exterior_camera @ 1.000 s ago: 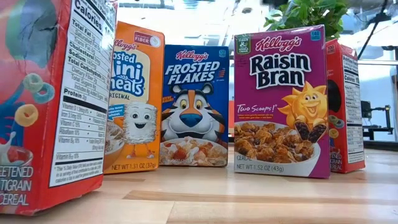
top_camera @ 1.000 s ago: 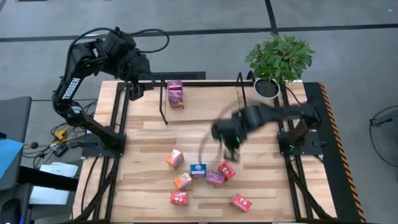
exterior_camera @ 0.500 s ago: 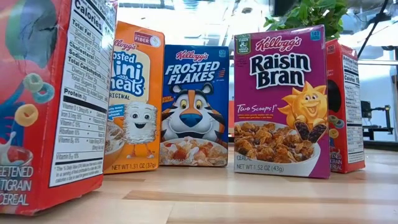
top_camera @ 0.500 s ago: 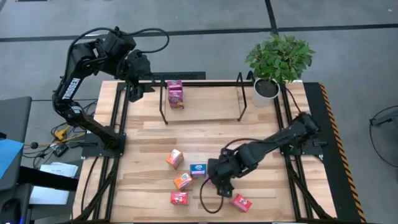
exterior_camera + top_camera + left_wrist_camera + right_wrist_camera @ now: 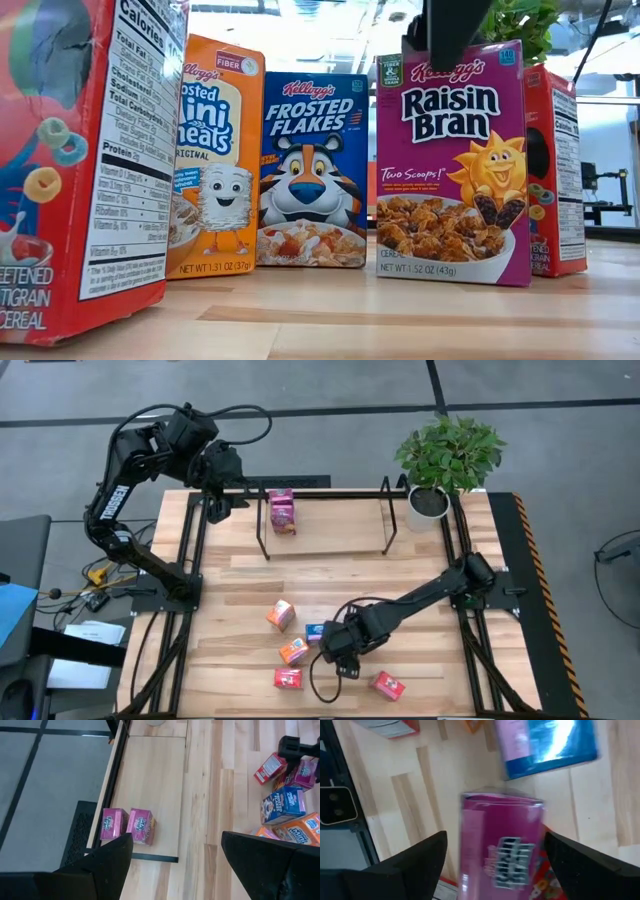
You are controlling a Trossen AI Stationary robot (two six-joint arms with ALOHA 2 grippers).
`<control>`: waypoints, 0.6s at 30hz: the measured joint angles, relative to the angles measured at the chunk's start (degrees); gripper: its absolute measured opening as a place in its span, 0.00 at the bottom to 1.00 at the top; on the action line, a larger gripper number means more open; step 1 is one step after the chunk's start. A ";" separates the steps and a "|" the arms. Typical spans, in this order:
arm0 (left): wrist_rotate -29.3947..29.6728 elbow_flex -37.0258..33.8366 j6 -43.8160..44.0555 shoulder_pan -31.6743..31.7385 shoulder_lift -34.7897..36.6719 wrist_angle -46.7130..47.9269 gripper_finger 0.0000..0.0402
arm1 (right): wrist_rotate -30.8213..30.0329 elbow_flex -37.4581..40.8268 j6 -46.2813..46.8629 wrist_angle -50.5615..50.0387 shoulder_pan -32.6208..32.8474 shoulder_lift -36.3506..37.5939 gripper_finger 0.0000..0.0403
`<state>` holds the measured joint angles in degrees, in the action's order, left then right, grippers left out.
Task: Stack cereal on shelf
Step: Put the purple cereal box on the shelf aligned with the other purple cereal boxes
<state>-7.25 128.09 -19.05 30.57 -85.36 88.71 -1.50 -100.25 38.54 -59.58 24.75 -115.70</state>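
Next, my right gripper picks up the magenta box by its logo-marked top end (image 5: pixel 506 851) to stack it on the shelf.
Two magenta cereal boxes (image 5: pixel 282 510) stand on the far left of the shelf (image 5: pixel 325 550), a black rod frame. My left gripper (image 5: pixel 216 506) waits open near them, above the table's far left corner. Near the front edge lie loose boxes: orange (image 5: pixel 281 615), blue (image 5: pixel 317 631), orange (image 5: pixel 293 651), red (image 5: pixel 288 678) and red (image 5: pixel 388 685). My right gripper (image 5: pixel 336 653) hangs open over this cluster. In its wrist view the fingers stand on either side of a magenta box (image 5: pixel 497 840) without touching it. In the low view the gripper (image 5: pixel 445 30) shows above that box (image 5: pixel 450 160).
A potted plant (image 5: pixel 447 455) stands at the table's far right corner. Black frame rails (image 5: pixel 190 560) run along both table sides. Bare wood (image 5: pixel 330 580) lies between the shelf and the loose boxes. A blue box (image 5: pixel 550 745) and a red one (image 5: pixel 545 880) lie close to the magenta box.
My right gripper has swung from the table's middle toward the near edge and the left, down over the cluster of loose boxes. In the low view it has come in above the magenta box. The boxes have stayed where they were.
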 joint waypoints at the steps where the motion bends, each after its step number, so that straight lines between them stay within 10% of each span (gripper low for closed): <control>1: 0.01 0.00 0.08 0.00 0.00 -0.04 0.74 | 0.00 0.00 0.20 0.04 -0.20 0.04 0.87; 18: 0.03 0.00 0.07 0.00 0.00 -0.33 0.74 | 0.55 -1.88 -4.87 -3.59 -2.88 0.26 0.40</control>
<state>-7.22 128.09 -18.98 30.57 -85.36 88.38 -0.95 -102.13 33.67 -63.17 21.87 -115.44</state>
